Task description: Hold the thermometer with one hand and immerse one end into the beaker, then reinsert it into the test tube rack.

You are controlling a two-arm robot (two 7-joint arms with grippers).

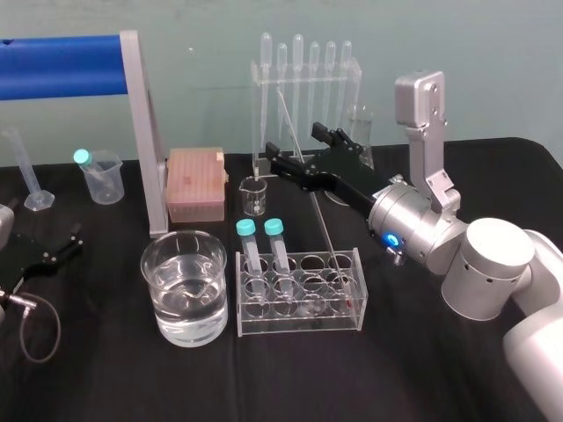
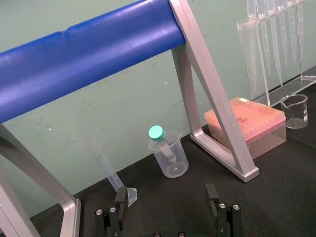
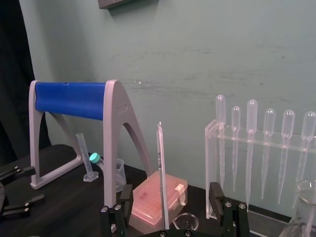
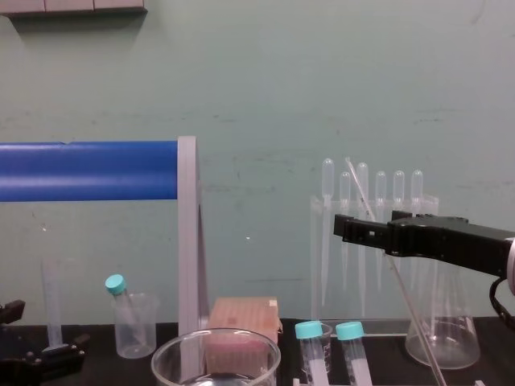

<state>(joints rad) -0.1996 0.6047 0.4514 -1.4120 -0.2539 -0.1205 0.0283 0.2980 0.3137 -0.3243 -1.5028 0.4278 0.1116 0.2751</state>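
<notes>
My right gripper has to grab the thermometer by its upper part (image 4: 364,195) next, so that I can dip the thermometer's bulb end into the beaker (image 4: 216,359).
The thermometer (image 1: 322,224) is a long thin glass rod leaning with its foot in the clear test tube rack (image 1: 299,309). My right gripper (image 1: 296,146) reaches in from the right and stands open around the rod's upper part. In the right wrist view the thermometer (image 3: 161,173) rises between the two fingers (image 3: 126,196), touching neither. From the chest view the right gripper (image 4: 354,228) crosses the tilted thermometer (image 4: 400,283). The beaker (image 1: 185,286), wide and holding water, stands left of the rack. My left gripper (image 2: 166,197) rests open at the table's left side.
Two teal-capped tubes (image 1: 264,251) stand in the rack's left end. Behind are a pipette stand (image 1: 303,83), a small glass beaker (image 1: 253,195), a pink tip box (image 1: 195,183) and a conical flask (image 4: 442,322). A blue roller frame (image 1: 70,66), plastic beaker (image 1: 101,180) and measuring cylinder (image 1: 28,171) stand at the left.
</notes>
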